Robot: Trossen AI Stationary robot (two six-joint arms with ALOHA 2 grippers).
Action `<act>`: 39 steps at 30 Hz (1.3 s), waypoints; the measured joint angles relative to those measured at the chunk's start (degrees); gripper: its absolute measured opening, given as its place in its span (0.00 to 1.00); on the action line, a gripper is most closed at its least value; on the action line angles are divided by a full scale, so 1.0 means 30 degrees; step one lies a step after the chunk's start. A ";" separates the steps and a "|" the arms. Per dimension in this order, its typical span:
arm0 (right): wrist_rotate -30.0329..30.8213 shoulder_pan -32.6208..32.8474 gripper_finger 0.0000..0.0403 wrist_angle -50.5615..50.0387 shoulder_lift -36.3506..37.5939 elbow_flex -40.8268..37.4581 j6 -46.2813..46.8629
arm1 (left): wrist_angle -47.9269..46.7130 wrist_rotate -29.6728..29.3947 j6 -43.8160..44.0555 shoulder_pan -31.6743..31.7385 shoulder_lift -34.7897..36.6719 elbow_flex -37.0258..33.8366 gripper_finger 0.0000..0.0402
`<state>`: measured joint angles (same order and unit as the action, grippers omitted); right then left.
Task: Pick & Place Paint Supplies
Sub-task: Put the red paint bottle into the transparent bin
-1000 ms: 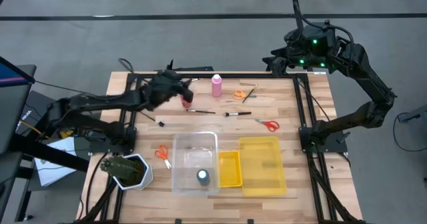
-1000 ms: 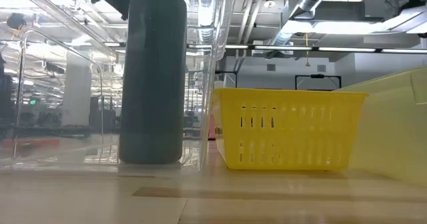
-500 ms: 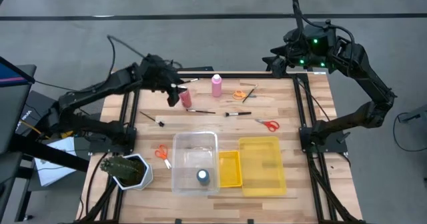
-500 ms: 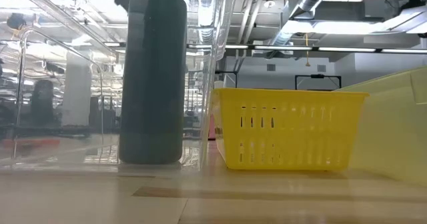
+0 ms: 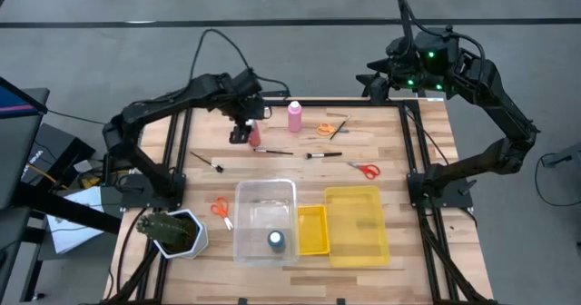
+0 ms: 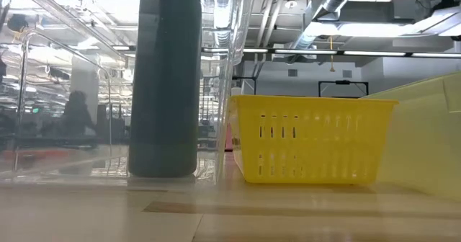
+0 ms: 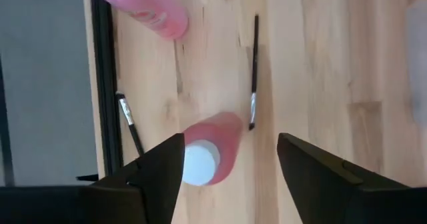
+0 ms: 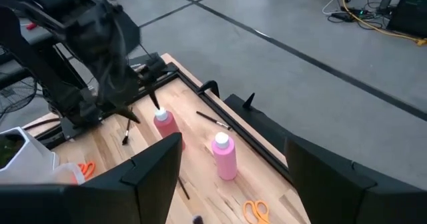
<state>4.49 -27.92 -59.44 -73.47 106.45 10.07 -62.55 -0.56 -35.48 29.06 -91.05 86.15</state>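
Observation:
Next, my left gripper grabs the red paint bottle by its white cap (image 7: pixel 200 163), to stow the bottle in the clear bin.
A red paint bottle (image 5: pixel 257 137) with a white cap (image 7: pixel 200 163) stands upright on the table at the far left. My left gripper (image 5: pixel 241 133) is open and points down over it. In the left wrist view the gripper (image 7: pixel 230 177) has a finger on either side of the bottle, with the cap close to one finger. I cannot tell whether they touch. A pink bottle (image 5: pixel 295 116) stands farther right. Thin brushes (image 5: pixel 272 151) (image 5: pixel 322 154) lie nearby. A dark blue bottle (image 5: pixel 276 241) stands in the clear bin (image 5: pixel 245 216). My right gripper (image 5: pixel 377 83) is open beyond the far right corner.
Orange scissors (image 5: pixel 324 129), red scissors (image 5: pixel 366 170) and another orange pair (image 5: pixel 221 208) lie on the table. More brushes lie at the far edge (image 5: pixel 338 126) and at the left (image 5: pixel 207 160). A yellow basket (image 5: pixel 311 230) and a yellow bin (image 5: pixel 357 223) stand near the front. A potted plant (image 5: pixel 172 232) is at the front left.
My left arm has arched up over the table's far left. Its gripper has tipped from lying level to pointing down over the red bottle. The red bottle has stayed upright where it was.

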 joint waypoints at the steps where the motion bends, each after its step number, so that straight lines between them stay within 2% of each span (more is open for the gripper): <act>1: 0.0000 0.0000 0.65 0.0000 0.0000 0.0000 0.0000 | 0.0109 -0.0021 -0.0032 0.0119 -0.0130 -0.0006 0.59; 11: 0.0007 0.0000 0.65 -0.0019 0.0000 0.0000 -0.0357 | 0.0505 -0.0021 0.0106 0.1124 -0.0982 0.0008 0.59; 19: 0.0000 0.0000 0.65 -0.0029 0.0000 0.0000 -0.0572 | 0.0355 -0.0028 0.0332 0.1165 -0.1444 -0.0068 0.59; 25: 0.0000 0.0000 0.65 -0.0029 0.0000 0.0000 -0.0867 | 0.0127 -0.0391 0.0499 0.1165 -0.1426 -0.0969 0.59; 39: 0.0000 0.0000 0.65 -0.0029 0.0000 0.0000 -0.0862 | 0.0392 -0.0480 0.0758 0.1424 -0.1426 -0.1427 0.46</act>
<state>4.49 -27.92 -59.53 -73.47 106.45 7.48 -61.37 -2.00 -33.20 33.33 -95.33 81.87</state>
